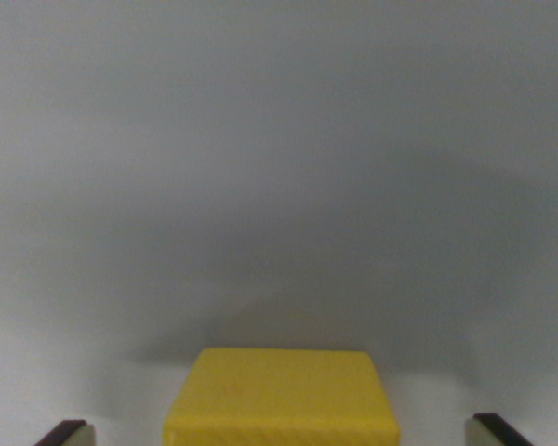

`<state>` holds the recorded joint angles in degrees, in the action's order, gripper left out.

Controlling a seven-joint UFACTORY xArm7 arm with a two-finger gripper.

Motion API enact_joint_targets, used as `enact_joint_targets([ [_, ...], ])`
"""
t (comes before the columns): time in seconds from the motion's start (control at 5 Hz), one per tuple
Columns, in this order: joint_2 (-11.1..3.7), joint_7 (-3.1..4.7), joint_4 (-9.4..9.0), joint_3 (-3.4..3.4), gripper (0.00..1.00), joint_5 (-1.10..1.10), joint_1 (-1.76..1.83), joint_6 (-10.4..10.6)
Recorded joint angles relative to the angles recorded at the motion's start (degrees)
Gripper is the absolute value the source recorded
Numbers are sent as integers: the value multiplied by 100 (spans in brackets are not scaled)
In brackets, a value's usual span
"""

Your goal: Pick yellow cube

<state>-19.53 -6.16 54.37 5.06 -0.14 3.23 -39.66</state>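
Observation:
I will next grab the yellow cube (281,400) by its two opposite sides with my gripper. Then I will pick it.
The yellow cube (281,400) sits at the bottom centre of the wrist view, on a plain grey-white surface (279,167). Its top face and a strip of its near face show; the rest runs off the bottom edge. Two dark fingertips with pale pads poke in at the bottom corners, one at the wrist view's left (67,434) and one at the right (495,430). The gripper (281,433) is open, its fingers standing well apart on either side of the cube, with gaps between pads and cube. Nothing is held.
A soft shadow lies on the grey surface behind the cube. No other objects or edges show in this view.

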Motion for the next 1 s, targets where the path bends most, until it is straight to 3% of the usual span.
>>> enact_joint_targets([
  [0.2,0,0,0,0,100,0,0,0],
  [1.0,18,0,27,0,100,2,-1,-45],
])
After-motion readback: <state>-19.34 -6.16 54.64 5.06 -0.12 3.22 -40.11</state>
